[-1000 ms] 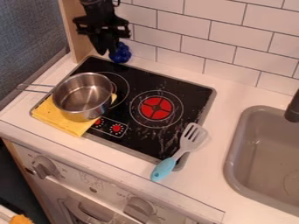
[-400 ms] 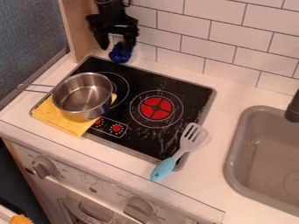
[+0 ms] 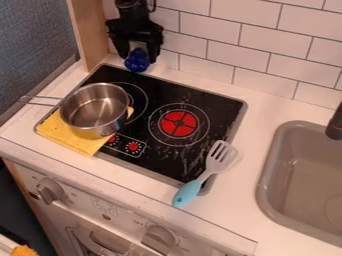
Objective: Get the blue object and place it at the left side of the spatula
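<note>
The robot needs to set the blue object down beside the spatula [image 3: 215,162], so its gripper should grab the blue object's rounded body next.
The gripper [image 3: 138,56] hangs at the upper left, behind the stove's back edge, its two fingers apart. Between and just below them is the blue object [image 3: 137,61], a rounded, lumpy thing standing on the counter near the tiled wall. Whether the fingers touch it, I cannot tell. The spatula [image 3: 215,162] lies at the stove's front right corner, its grey slotted head toward the back and its light blue handle [image 3: 186,193] toward the front edge.
A metal pot [image 3: 95,110] rests partly on a yellow cloth [image 3: 69,138] at the left of the black stove [image 3: 200,100]. The sink [image 3: 266,172] with a dark faucet [image 3: 335,122] is on the right. A wooden panel [image 3: 89,33] rises left of the gripper.
The gripper has moved right and slightly lower, from the left of the blue object to around it, and its fingers now point down on both sides. The other things have stayed put.
</note>
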You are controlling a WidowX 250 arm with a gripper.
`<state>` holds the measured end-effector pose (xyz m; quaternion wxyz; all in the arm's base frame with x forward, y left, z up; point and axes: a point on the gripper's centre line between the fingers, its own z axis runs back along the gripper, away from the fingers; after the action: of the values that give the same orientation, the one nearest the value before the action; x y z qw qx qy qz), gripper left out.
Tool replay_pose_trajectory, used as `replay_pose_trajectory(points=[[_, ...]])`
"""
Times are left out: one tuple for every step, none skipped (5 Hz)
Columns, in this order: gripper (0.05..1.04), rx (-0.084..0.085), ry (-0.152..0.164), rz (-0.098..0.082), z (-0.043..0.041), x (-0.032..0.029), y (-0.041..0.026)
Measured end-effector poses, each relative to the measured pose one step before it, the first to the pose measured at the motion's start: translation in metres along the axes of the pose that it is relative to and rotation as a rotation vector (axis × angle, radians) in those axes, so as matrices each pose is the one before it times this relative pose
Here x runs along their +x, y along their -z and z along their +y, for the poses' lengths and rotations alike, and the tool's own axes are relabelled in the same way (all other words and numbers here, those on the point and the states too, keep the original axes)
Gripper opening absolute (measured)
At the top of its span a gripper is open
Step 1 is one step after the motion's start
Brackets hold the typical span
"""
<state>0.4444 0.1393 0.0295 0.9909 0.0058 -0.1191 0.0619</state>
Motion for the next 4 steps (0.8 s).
replay_pose_trajectory(points=[[1.000,0.0350,0.0035,0.0248,0.00623,-0.00246,0.00772],[0.952,0.0125,0.0033,0.0072,0.00129,-0.00136,0.00231],[0.808,-0.0136,0.0005,0.0020,-0.00324,-0.00235,0.00079],[0.808,-0.0365,0.0297,-0.0244,-0.01899,-0.00243,-0.01293]])
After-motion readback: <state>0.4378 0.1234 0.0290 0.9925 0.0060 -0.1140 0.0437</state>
